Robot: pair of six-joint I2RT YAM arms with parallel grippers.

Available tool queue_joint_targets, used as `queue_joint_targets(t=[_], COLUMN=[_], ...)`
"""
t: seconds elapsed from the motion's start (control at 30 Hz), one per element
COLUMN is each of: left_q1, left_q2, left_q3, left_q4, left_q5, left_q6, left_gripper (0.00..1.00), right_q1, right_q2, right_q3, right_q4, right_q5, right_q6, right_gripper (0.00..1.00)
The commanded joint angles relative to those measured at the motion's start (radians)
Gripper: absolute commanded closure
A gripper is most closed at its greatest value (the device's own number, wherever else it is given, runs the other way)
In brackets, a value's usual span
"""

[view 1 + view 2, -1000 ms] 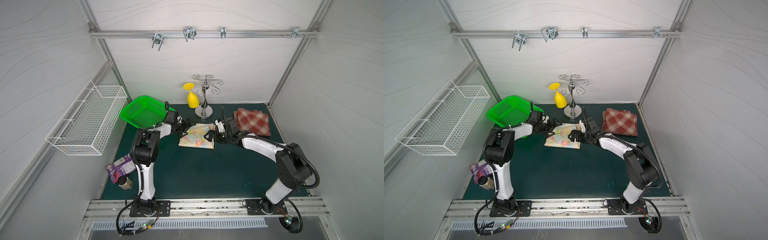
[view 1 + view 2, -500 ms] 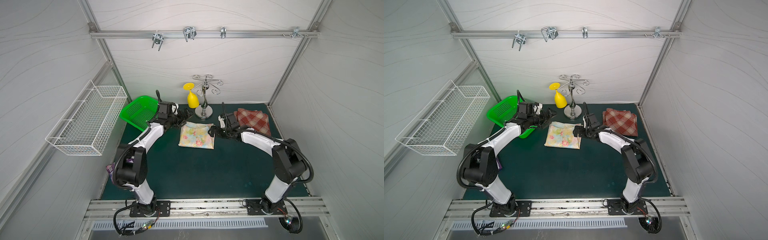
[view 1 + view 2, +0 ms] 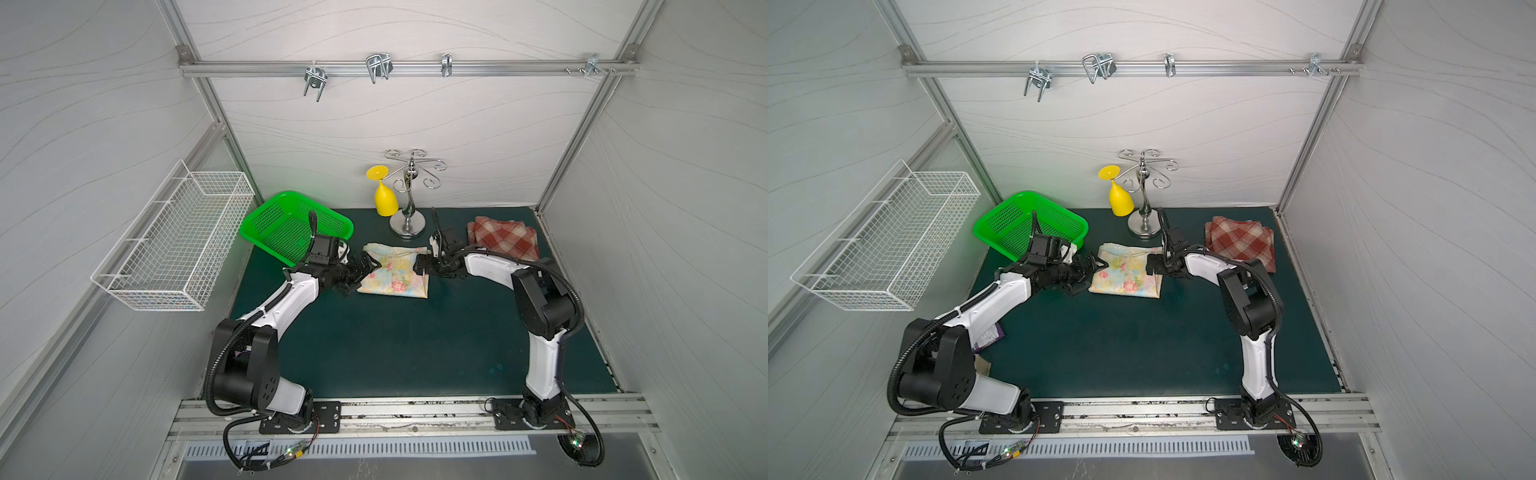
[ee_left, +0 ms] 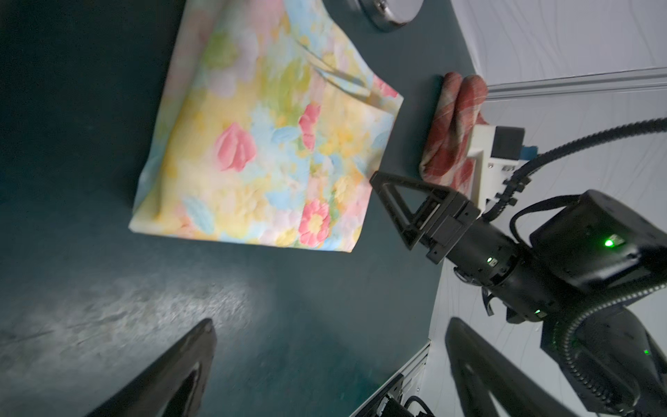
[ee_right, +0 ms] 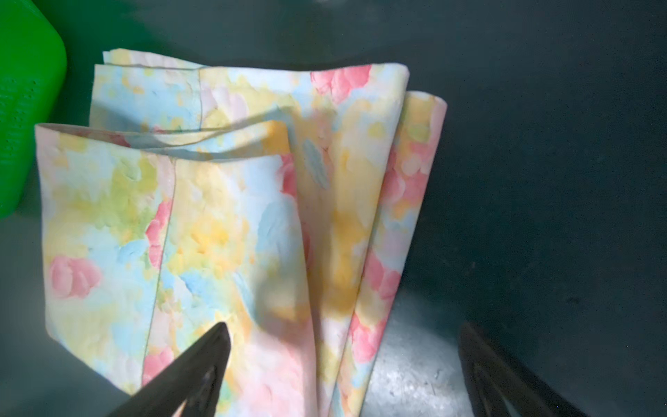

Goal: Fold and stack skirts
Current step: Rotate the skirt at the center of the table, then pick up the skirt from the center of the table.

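I should pinch the layers of the folded floral skirt together with my right gripper at the side edge facing the plaid skirt. This will keep the layers folded for stacking there.
The floral skirt lies folded and flat on the green mat, mid-back. My left gripper is open at its left edge, with only bare mat between the jaws. My right gripper is open at the skirt's right edge; in the right wrist view one finger hangs over the cloth and the other over the mat. The plaid skirt lies folded at the back right, behind the right arm, and shows in the left wrist view.
A green basket sits tilted at the back left, close behind my left wrist. A yellow glass hangs on a metal stand behind the floral skirt. A wire basket hangs on the left wall. A purple wrapper lies under the left arm.
Both grippers have come off the floral skirt's back corners. The left arm swung out and its gripper came down to the skirt's left edge. The skirt now lies flatter.
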Motion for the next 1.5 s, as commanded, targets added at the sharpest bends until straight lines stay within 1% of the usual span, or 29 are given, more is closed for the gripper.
queue_joint_targets(t=[0.0, 0.1, 0.3, 0.43, 0.5, 0.7, 0.8, 0.83, 0.9, 1.03, 1.07, 1.1, 1.13, 1.23, 1.33, 1.47], left_q1=[0.001, 0.001, 0.001, 0.0, 0.001, 0.001, 0.001, 0.001, 0.001, 0.001, 0.001, 0.001, 0.001, 0.001, 0.002, 0.003], left_q2=[-0.065, -0.092, -0.113, -0.107, -0.106, -0.098, -0.098, -0.098, -0.095, -0.084, -0.084, -0.084, -0.086, -0.09, -0.096, -0.106], left_q3=[-0.022, -0.046, -0.059, -0.058, -0.064, -0.081, -0.089, -0.092, -0.099, -0.097, -0.095, -0.094, -0.094, -0.096, -0.099, -0.111], left_q4=[-0.018, -0.032, -0.038, -0.042, -0.036, -0.024, -0.022, -0.02, -0.012, -0.001, -0.001, -0.001, 0.0, 0.004, 0.006, 0.016], left_q5=[-0.05, -0.062, -0.064, -0.06, -0.062, -0.061, -0.063, -0.064, -0.064, -0.062, -0.062, -0.061, -0.057, -0.048, -0.05, -0.044], left_q6=[0.046, 0.057, 0.059, 0.061, 0.061, 0.057, 0.061, 0.061, 0.058, 0.051, 0.05, 0.05, 0.049, 0.045, 0.044, 0.036], left_gripper=[0.01, 0.01, 0.01, 0.01, 0.01, 0.0, 0.01, 0.01, 0.01, 0.01, 0.01, 0.01, 0.01, 0.01, 0.01, 0.0], right_q1=[0.006, 0.008, 0.016, 0.025, 0.031, 0.058, 0.057, 0.058, 0.058, 0.059, 0.06, 0.06, 0.06, 0.06, 0.053, 0.049], right_q2=[0.037, 0.077, 0.113, 0.133, 0.136, 0.158, 0.16, 0.159, 0.151, 0.16, 0.163, 0.166, 0.168, 0.165, 0.159, 0.143], right_q3=[0.015, 0.048, 0.058, 0.055, 0.036, 0.039, 0.022, 0.016, -0.005, -0.001, 0.005, 0.01, 0.015, 0.025, 0.036, 0.066], right_q4=[0.001, -0.016, 0.007, 0.017, 0.048, 0.028, 0.039, 0.043, 0.061, 0.055, 0.052, 0.052, 0.05, 0.043, 0.029, -0.011], right_q5=[-0.019, -0.023, -0.05, -0.061, -0.089, -0.055, -0.048, -0.048, -0.043, -0.049, -0.052, -0.058, -0.064, -0.06, -0.065, -0.048], right_q6=[0.007, 0.008, 0.04, 0.061, 0.093, 0.114, 0.132, 0.136, 0.149, 0.157, 0.157, 0.153, 0.15, 0.145, 0.144, 0.102], right_gripper=[0.04, 0.07, 0.14, 0.2, 0.27, 0.3, 0.34, 0.37, 0.44, 0.72, 0.83, 0.91, 0.94, 0.95, 1.0, 1.0])
